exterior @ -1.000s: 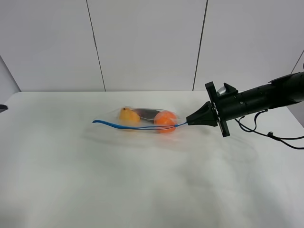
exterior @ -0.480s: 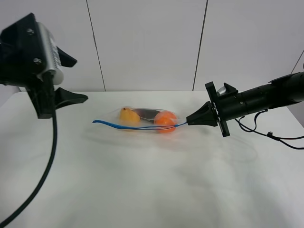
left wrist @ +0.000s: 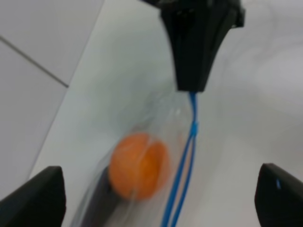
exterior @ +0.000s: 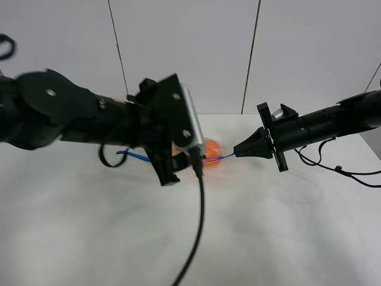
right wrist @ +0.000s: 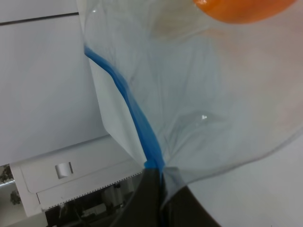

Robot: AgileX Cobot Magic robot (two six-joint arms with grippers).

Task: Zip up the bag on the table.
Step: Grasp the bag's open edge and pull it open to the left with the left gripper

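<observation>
The small blue slider (exterior: 120,152) on the seal is the part my left gripper will grab next, to zip up the clear bag (exterior: 212,156).
The clear bag (exterior: 212,156) lies on the white table (exterior: 268,226), mostly hidden behind my left arm in the high view. An orange fruit (exterior: 209,148) shows through it, and its blue seal strip (exterior: 132,155) sticks out to the left. My right gripper (exterior: 238,152) is shut on the right end of the blue seal strip (right wrist: 127,101). My left gripper (left wrist: 161,194) is open wide and empty, hovering above the bag, with the orange fruit (left wrist: 139,165) and blue strip (left wrist: 189,151) between its fingertips (left wrist: 42,194). The yellow fruit is hidden.
The right gripper's black tip (left wrist: 196,47) faces the left wrist camera, close ahead. A black cable (exterior: 199,226) hangs from the left arm over the table's front. A cable (exterior: 339,170) trails from the right arm.
My left arm has swung in from the far left to above the bag, and now covers most of it. The right gripper and the bag have not moved.
</observation>
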